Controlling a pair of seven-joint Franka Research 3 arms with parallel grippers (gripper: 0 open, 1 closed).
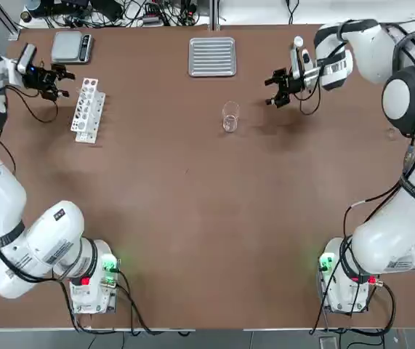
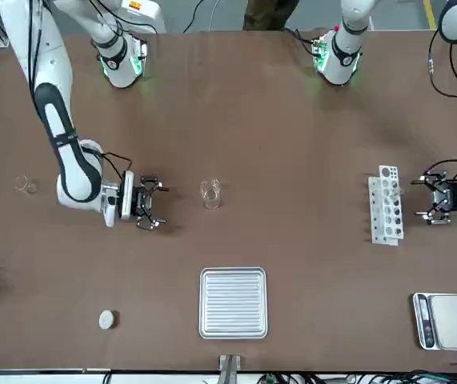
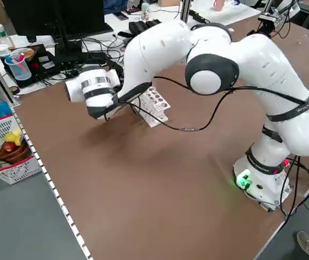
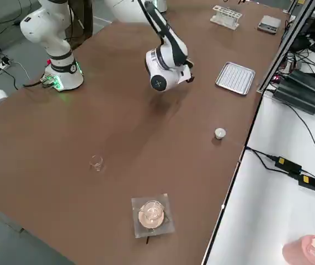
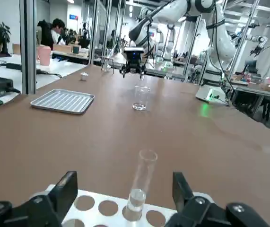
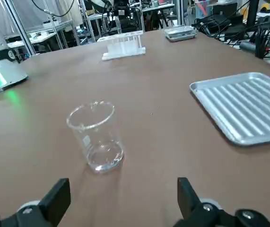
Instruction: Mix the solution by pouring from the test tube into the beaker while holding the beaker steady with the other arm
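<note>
The white rack surrounds the test tube's lower end, so the left gripper should next grab the test tube by its bare upper part just below the test tube's opening.
The beaker stands upright, a small clear glass cup at the table's far middle, also seen in the front view. My right gripper hovers open a short way to its right, facing it without touching. At the far left, the slim clear test tube stands in the white perforated rack. My left gripper is open just left of the rack. Its fingers are still short of the tube.
A ribbed metal tray lies at the far edge behind the beaker. A small scale sits at the far left corner. On the right side are a white disc, a small glass piece and a flask on a stand.
</note>
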